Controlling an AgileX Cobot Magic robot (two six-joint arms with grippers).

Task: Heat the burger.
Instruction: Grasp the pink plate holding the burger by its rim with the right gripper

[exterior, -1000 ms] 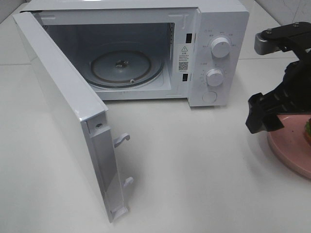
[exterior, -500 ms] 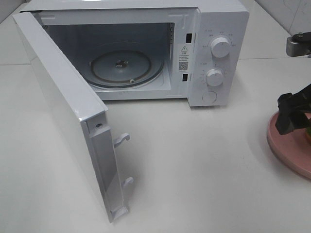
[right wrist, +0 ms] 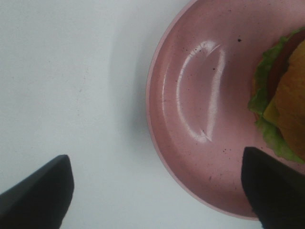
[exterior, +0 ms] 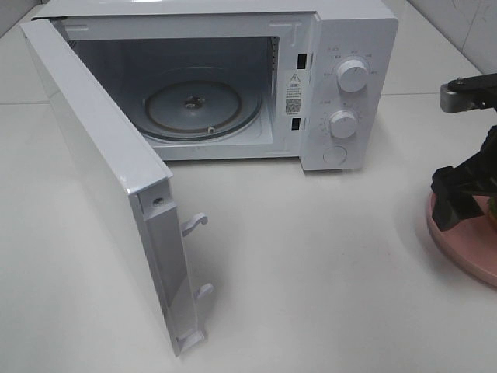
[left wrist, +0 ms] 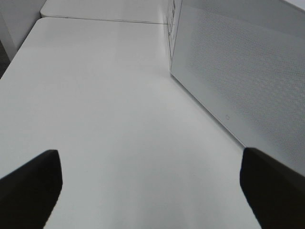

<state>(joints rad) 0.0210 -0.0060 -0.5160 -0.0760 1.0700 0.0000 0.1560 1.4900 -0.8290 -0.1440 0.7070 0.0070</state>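
The burger point(right wrist: 281, 95) sits loose on the round pink plate, so to keep the plate level, my right gripper should next grab it by its bare rim point(right wrist: 153, 112).
The burger point(right wrist: 281, 95), with golden bun and green lettuce, sits on a round pink plate point(right wrist: 190, 95) and shows at the edge of the right wrist view. In the high view it is hidden behind the arm. My right gripper point(right wrist: 157, 195) is open and empty. It hovers over the plate's left rim point(exterior: 466, 249), its fingers point(exterior: 453, 198) straddling the rim, beside the burger and apart from it. My left gripper point(left wrist: 152, 186) is open and empty above bare table, next to the microwave door's outer face point(left wrist: 238, 71). It is out of the high view.
The white microwave point(exterior: 342, 85) stands at the back with its door point(exterior: 109, 186) swung wide open toward the front left. A glass turntable point(exterior: 202, 109) lies inside the cavity. Two knobs point(exterior: 353, 76) are on its right panel. White table point(exterior: 326, 264) lies between microwave and plate.
My right gripper moved right, from beside the plate's left edge to over the plate's left rim, and came lower. Nothing else moved.
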